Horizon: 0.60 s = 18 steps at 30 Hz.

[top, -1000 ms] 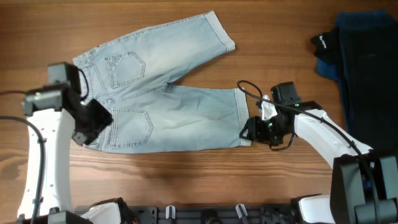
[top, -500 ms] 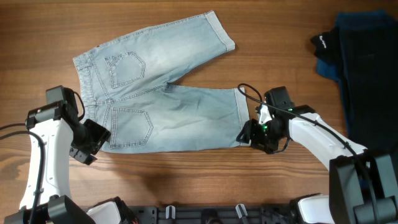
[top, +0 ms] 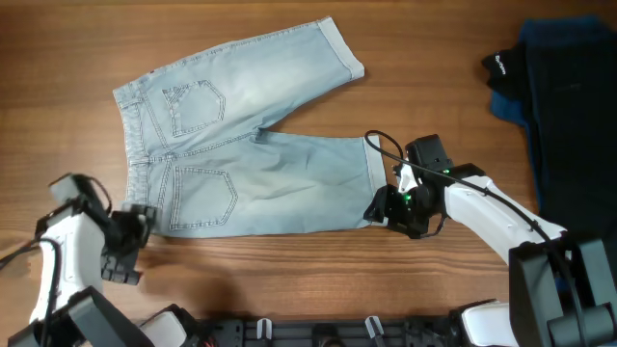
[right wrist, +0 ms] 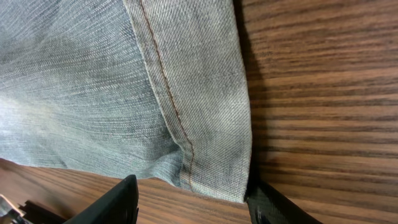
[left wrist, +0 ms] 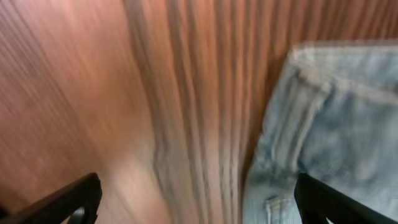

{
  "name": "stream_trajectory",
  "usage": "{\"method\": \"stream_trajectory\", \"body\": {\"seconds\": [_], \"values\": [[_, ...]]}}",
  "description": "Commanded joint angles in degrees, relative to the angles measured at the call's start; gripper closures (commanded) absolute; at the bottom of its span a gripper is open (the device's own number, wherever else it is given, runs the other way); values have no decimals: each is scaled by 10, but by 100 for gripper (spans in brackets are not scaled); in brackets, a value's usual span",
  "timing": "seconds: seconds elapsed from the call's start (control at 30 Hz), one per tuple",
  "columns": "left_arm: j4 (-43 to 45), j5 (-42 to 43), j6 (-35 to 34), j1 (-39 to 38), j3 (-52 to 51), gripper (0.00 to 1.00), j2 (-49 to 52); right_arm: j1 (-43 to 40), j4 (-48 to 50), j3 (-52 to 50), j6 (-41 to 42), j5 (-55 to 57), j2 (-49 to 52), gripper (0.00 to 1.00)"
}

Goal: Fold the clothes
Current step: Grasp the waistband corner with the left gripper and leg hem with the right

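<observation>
The near leg should be folded over onto the other leg, so my left gripper needs to grab the shorts (top: 241, 145) next by the near corner of the waistband.
The clothes, light blue denim shorts (top: 241, 145), lie flat with the back pockets up, waistband at the left and both legs pointing right. My left gripper (top: 135, 243) is open just off the waistband's near corner, holding nothing. The left wrist view is blurred: its fingers (left wrist: 68, 202) stand wide apart over bare wood, with the waistband (left wrist: 323, 112) at the right. My right gripper (top: 384, 207) sits at the near leg's cuff. In the right wrist view it (right wrist: 194, 198) is open, and the cuff's corner (right wrist: 205, 124) lies flat on the table between the two fingers.
A dark blue cloth (top: 569, 106) and a black garment with a small white logo (top: 506, 67) lie piled at the right edge. A black rail (top: 318, 333) runs along the table's front edge. Bare wood lies below and to the left of the shorts.
My left gripper has come down, opened wide and drawn back toward the front left. My right gripper has edged slightly left at the cuff. The shorts have not moved.
</observation>
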Motion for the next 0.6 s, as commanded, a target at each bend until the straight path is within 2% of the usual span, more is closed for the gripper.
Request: {"method": "stream_trajectory", "body": {"seconds": [0.0, 0.17, 0.3, 0.43, 0.47, 0.5, 0.53, 0.57], "values": [[83, 64, 48, 45, -49, 0, -1, 3, 1, -3, 2, 0, 5, 44], [207, 75, 60, 45, -108, 3, -1, 3, 3, -3, 2, 0, 5, 44], [261, 75, 62, 45, -129, 17, -1, 3, 3, -3, 2, 0, 5, 44], [266, 75, 63, 45, -132, 44, 0, 3, 3, -3, 3, 0, 5, 43], [265, 75, 64, 45, -132, 54, 0, 3, 3, -3, 2, 0, 5, 44], [264, 77, 70, 45, -132, 75, -1, 3, 2, -3, 2, 0, 5, 44], [265, 79, 75, 45, -132, 83, 0, 3, 2, -3, 2, 0, 5, 44], [266, 79, 75, 45, -132, 85, -1, 3, 2, -3, 2, -1, 5, 44]]}}
